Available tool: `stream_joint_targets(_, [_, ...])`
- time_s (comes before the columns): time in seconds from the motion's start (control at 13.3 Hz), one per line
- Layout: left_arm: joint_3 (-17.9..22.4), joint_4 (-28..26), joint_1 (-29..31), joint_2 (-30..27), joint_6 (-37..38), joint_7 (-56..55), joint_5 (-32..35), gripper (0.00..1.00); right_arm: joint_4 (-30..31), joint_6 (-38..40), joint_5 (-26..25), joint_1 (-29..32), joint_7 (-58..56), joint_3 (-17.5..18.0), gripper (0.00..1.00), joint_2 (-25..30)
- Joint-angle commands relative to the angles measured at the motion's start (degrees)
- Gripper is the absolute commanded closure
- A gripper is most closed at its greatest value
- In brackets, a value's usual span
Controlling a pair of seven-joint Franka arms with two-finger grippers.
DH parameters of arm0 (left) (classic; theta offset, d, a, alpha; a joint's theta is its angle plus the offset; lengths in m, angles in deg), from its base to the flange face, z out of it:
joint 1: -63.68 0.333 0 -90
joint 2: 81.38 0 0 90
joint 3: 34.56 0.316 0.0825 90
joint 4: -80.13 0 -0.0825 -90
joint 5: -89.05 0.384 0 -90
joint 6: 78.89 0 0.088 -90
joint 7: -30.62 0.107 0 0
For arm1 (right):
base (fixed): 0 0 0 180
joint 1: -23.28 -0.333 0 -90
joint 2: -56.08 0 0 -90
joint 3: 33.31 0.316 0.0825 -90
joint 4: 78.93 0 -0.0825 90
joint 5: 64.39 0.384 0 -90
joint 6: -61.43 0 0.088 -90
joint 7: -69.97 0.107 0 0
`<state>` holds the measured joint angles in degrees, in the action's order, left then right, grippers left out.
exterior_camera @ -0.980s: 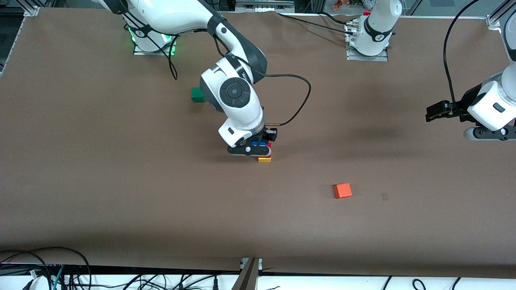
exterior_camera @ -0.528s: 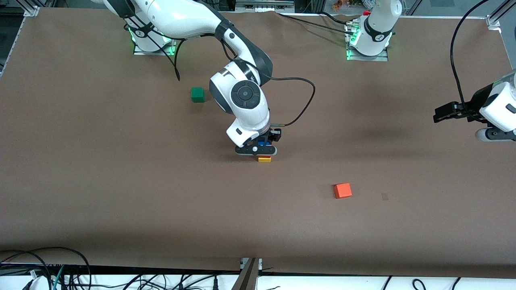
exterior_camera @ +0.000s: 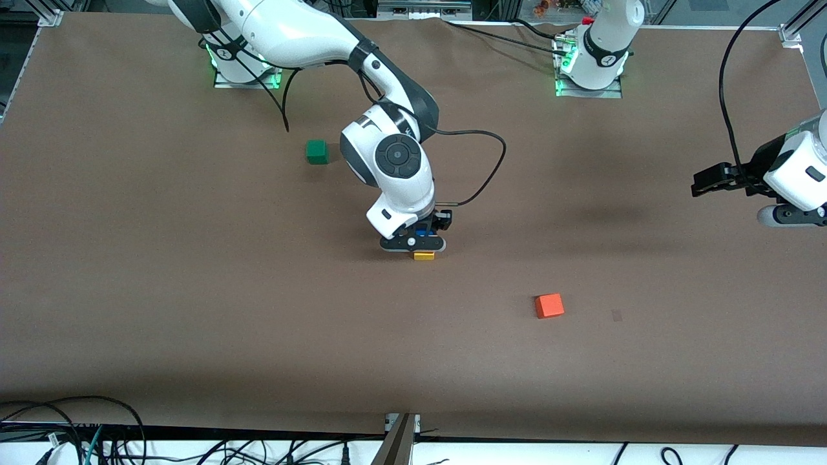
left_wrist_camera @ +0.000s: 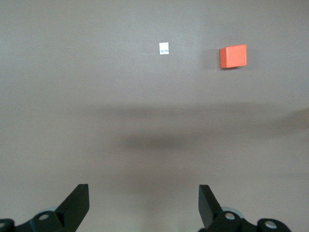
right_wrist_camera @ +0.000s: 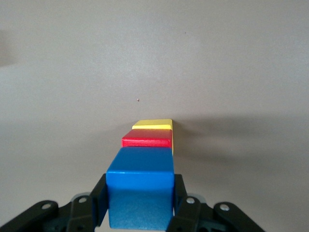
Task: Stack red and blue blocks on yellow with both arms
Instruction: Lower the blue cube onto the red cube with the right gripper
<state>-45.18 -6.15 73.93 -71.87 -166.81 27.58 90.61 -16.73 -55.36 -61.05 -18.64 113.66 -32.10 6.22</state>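
Note:
The blue block (right_wrist_camera: 140, 188) sits squarely on the red block (right_wrist_camera: 147, 137) and would stand, so it is now time for my right gripper to open.
My right gripper (exterior_camera: 423, 237) is shut on the blue block (right_wrist_camera: 140, 186) and holds it right over the red block (right_wrist_camera: 147, 138), which sits on the yellow block (right_wrist_camera: 153, 124). In the front view only a strip of the yellow block (exterior_camera: 424, 256) and a bit of the blue block (exterior_camera: 423, 232) show under the right hand; the red block is hidden there. I cannot tell whether blue touches red. My left gripper (left_wrist_camera: 144, 205) is open and empty, waiting up in the air at the left arm's end of the table (exterior_camera: 704, 175).
An orange cube (exterior_camera: 549, 305) lies nearer the front camera than the stack, toward the left arm's end; it also shows in the left wrist view (left_wrist_camera: 233, 56). A green cube (exterior_camera: 316, 152) lies farther from the camera, toward the right arm's end.
My right gripper has moved with the blue block toward the left arm's end and come down over the red and yellow blocks. The left gripper drifted slightly.

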Motion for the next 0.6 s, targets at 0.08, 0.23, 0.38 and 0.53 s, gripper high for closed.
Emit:
stream_joint_targets(0.08, [-0.2, 0.5, 0.0, 0.2, -0.4, 1.0, -0.2, 0.00, -2.4, 0.2, -1.0, -0.6, 1.1, -0.5, 0.80, -1.0])
stream_joint_targets(0.23, [-0.2, 0.5, 0.0, 0.2, -0.4, 1.0, -0.2, 0.00, -2.4, 0.0, -1.0, -0.6, 1.1, -0.5, 0.80, -1.2])
stream_joint_targets(0.38, [-0.2, 0.5, 0.0, 0.2, -0.4, 1.0, -0.2, 0.00, -2.4, -0.1, -1.1, -0.8, 1.1, -0.6, 0.79, -1.5])
stream_joint_targets(0.53, [-0.2, 0.5, 0.0, 0.2, -0.4, 1.0, -0.2, 0.00, -2.4, -0.5, -1.1, -0.9, 1.1, -0.6, 0.79, -1.6])
